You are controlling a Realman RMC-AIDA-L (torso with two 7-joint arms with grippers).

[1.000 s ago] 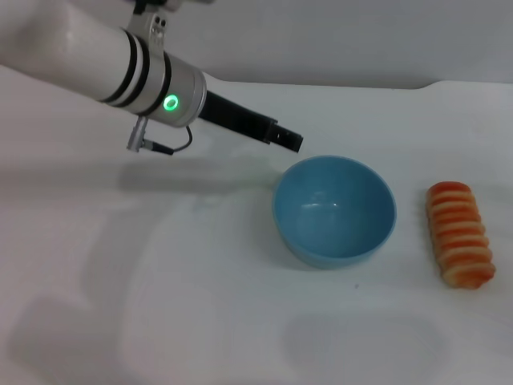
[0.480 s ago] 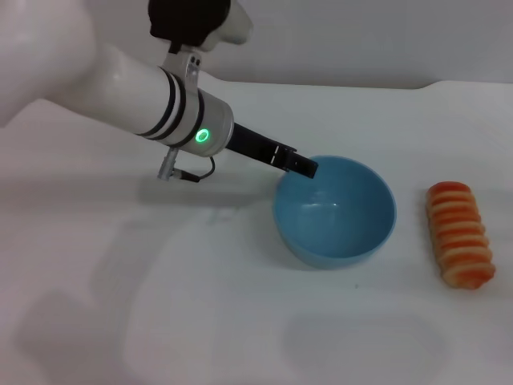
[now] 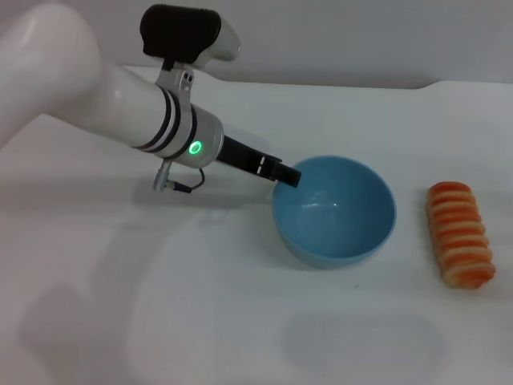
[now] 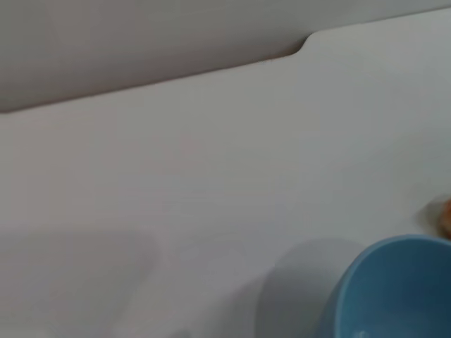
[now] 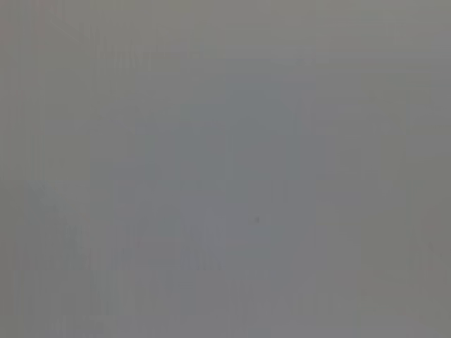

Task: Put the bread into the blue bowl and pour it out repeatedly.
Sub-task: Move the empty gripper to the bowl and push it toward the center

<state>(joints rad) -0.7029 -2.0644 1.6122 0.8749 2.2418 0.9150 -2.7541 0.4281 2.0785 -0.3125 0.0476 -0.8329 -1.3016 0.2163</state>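
Note:
My left fingers only just cross the bowl's rim [image 3: 274, 197], so I should lower that gripper about 4 cm before I close on the blue bowl [image 3: 335, 210].
The blue bowl [image 3: 335, 210] stands upright and empty on the white table, right of centre in the head view. The bread [image 3: 459, 234] lies ridged side up on the table to the right of the bowl, a short gap away from it. My left gripper [image 3: 285, 173] reaches in from the left, and its dark tip is at the bowl's left rim. The left wrist view shows part of the bowl [image 4: 394, 289] and a sliver of the bread [image 4: 445, 215]. The right arm does not show in the head view.
The white table [image 3: 200, 305] has a far edge with a notch near the back right [image 3: 433, 83]. The right wrist view shows only a plain grey surface.
My left arm has swung down and toward the bowl. Its tip went from above and behind the bowl's left side to the bowl's left rim. The bread has not moved.

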